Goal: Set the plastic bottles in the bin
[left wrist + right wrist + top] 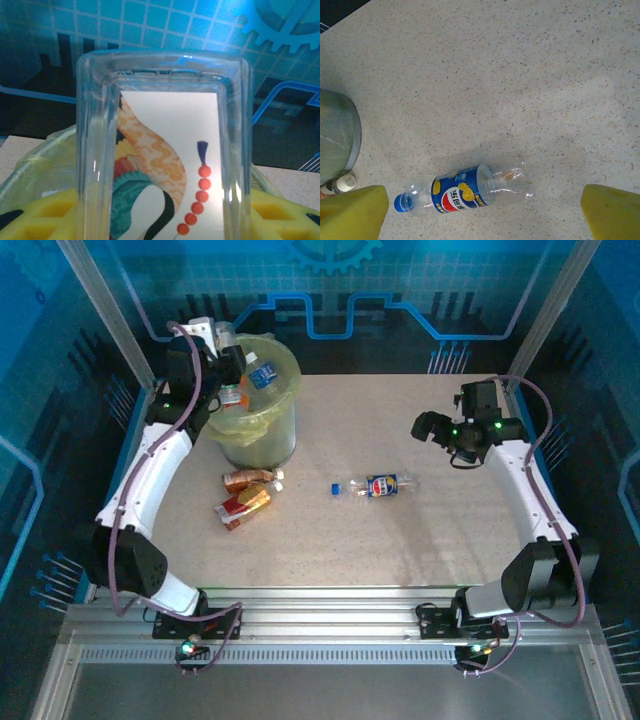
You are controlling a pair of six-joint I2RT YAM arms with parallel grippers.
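My left gripper will keep holding the bottle: it is still too high above the bin, so it's too early to let go here. I should lower it about 8 cm and move it about 3 cm outward first, then release the bottle into the bin.
In the left wrist view a clear square plastic bottle (pixel 165 150) with a white, colourfully printed label sits between my left gripper's (pixel 162 222) yellow pads (pixel 37 217), which are shut on it. From above, this left gripper (pixel 228 352) is over the back-left rim of the bin (pixel 262 430), which is lined with a yellow-green bag and has bottles inside (pixel 262 375). A blue-labelled bottle (pixel 376 486) with a blue cap lies mid-table. My right gripper (pixel 436 428) hovers open to its right. In the right wrist view that bottle (pixel 462 190) lies between the pads (pixel 612 210), well below them.
Two crushed orange-brown bottles (pixel 248 478) (pixel 243 505) lie on the table just in front of the bin. The bin's wall (pixel 335 135) and a white-capped bottle (pixel 344 183) sit at the left edge of the right wrist view. Blue and black printed panels enclose the table.
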